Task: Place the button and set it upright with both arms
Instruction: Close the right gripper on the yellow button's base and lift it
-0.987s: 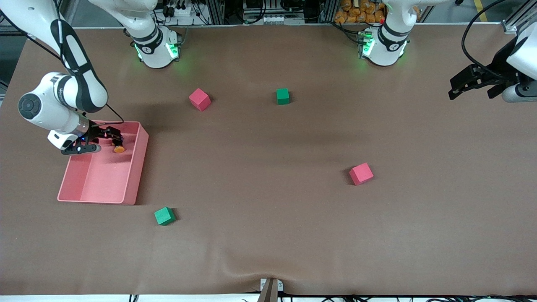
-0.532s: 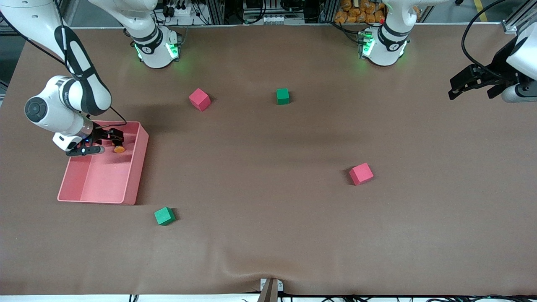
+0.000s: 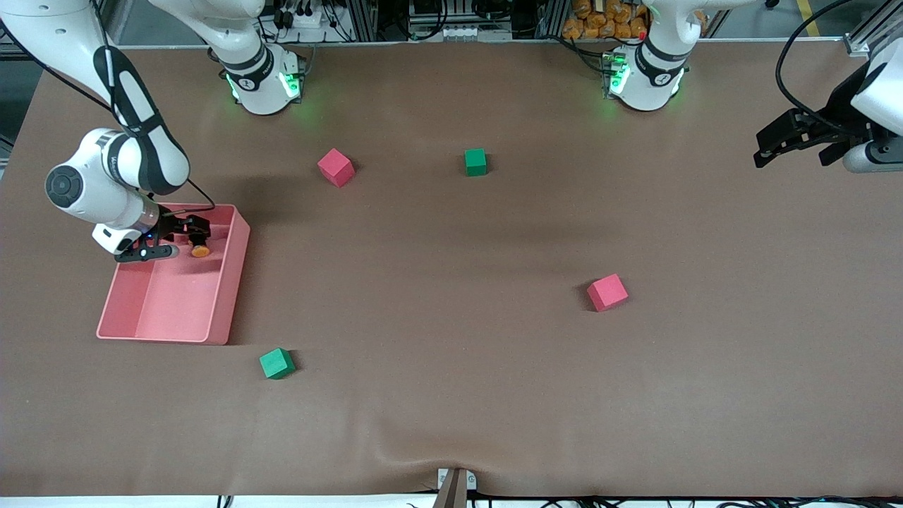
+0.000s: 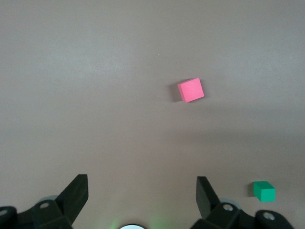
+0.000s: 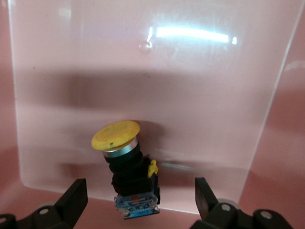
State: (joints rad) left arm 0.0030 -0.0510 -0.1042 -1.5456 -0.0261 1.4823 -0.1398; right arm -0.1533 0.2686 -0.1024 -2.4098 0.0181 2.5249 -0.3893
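Note:
My right gripper will next grip the button (image 5: 125, 162) by its black body (image 5: 133, 176), so that it can place the button upright.
The button (image 3: 200, 250), with an orange cap on a short black body, rests tilted on the floor of the pink bin (image 3: 227, 296), by the middle of the wall farthest from the front camera. My right gripper (image 3: 192, 231) is open inside the bin, touching nothing. In the right wrist view the button (image 5: 125, 162) sits between the spread fingertips (image 5: 76, 194), with its blue base toward my right gripper (image 5: 140, 190). My left gripper (image 3: 776, 141) waits, open and empty, over the left arm's end of the table. In the left wrist view my left gripper (image 4: 142, 185) is over bare table.
A red cube (image 3: 336, 167) and a green cube (image 3: 475, 161) lie near the arm bases. Another red cube (image 3: 607, 292) lies mid-table toward the left arm's end. Another green cube (image 3: 276, 363) lies nearer the front camera than the bin. The left wrist view shows a red cube (image 4: 191, 90) and a green cube (image 4: 264, 191).
The right arm's elbow and wrist have shifted slightly. The gripper stays open by the button, which has not moved. The left arm has not moved.

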